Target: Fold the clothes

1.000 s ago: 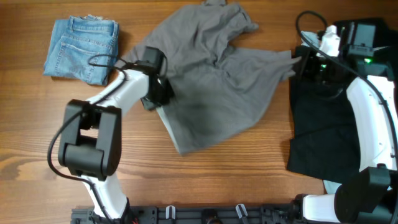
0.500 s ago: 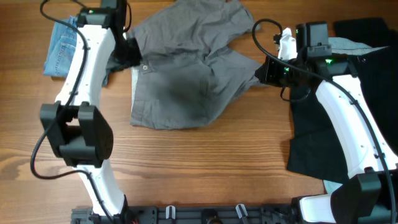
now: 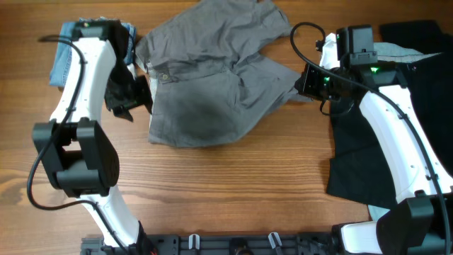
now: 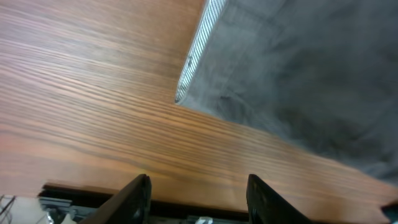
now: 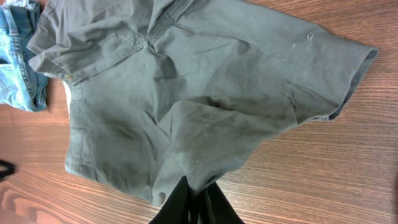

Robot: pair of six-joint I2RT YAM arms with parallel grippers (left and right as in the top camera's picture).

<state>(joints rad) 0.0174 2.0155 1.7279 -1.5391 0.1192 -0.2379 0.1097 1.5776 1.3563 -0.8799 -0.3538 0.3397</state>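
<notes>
Next, my left gripper grabs the mid-grey shorts (image 3: 212, 78) at the waistband edge (image 3: 154, 136), opposite my right gripper's pinch, to spread them for folding.
The mid-grey shorts (image 3: 212, 78) lie spread at the back middle of the table, with the buttoned waistband to the left. My left gripper (image 3: 133, 95) hangs open just left of the waistband and holds nothing. In the left wrist view, the gripper (image 4: 199, 199) is over bare wood and the shorts' striped inner edge (image 4: 196, 50) lies ahead. My right gripper (image 3: 304, 81) is shut on a fold of the shorts at their right side. The right wrist view shows grey cloth pinched in the gripper (image 5: 196, 199) and the shorts (image 5: 186, 81) beyond.
Blue denim shorts (image 3: 65, 60) lie folded at the back left, partly under my left arm. A black garment (image 3: 368, 156) covers the right side of the table, with a pale-blue one (image 3: 388, 49) beneath it at the back.
My left gripper carried the waistband to the back left, opened and let go, then drew back. My right gripper moved left, still pinching the cloth. The shorts now lie flatter.
</notes>
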